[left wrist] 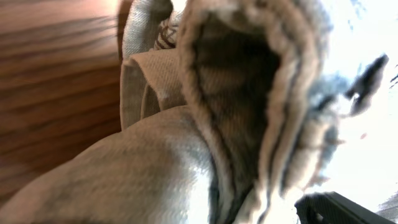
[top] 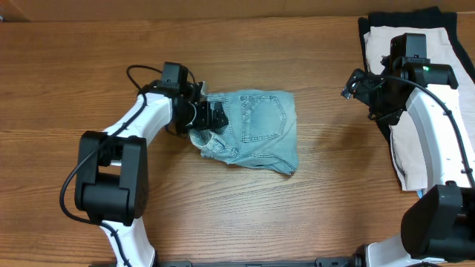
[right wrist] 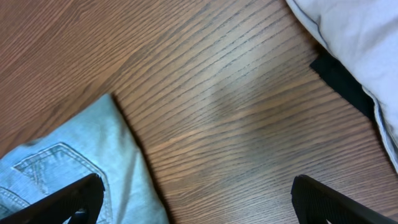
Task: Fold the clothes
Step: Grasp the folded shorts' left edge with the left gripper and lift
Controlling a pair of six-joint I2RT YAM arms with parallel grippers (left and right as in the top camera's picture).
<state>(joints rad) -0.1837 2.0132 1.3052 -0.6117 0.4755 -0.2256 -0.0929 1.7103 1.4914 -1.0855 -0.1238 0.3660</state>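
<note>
The folded denim shorts need to be set aside still folded, with the back pocket showing. My left gripper will next grab them by their bunched edge [top: 210,133] [left wrist: 231,163].
Light-blue denim shorts [top: 260,130] lie folded mid-table, a back pocket facing up and their left edge bunched. My left gripper [top: 214,117] sits at that bunched edge with its jaws wide. In the left wrist view the denim [left wrist: 205,124] fills most of the frame, with bare wood along the left side, and only one dark fingertip [left wrist: 348,211] shows. My right gripper [right wrist: 202,205] hangs open over bare wood to the right of the shorts [right wrist: 74,168], with nothing between its fingers. Cream-white shorts [top: 423,44] rest on a black garment [top: 369,33] at the far right.
The cream shorts [right wrist: 354,31] and the black garment [right wrist: 342,78] lie close to the right arm's base side. Bare wooden tabletop [top: 326,185] surrounds the denim. The table's far edge [top: 223,16] runs along the top.
</note>
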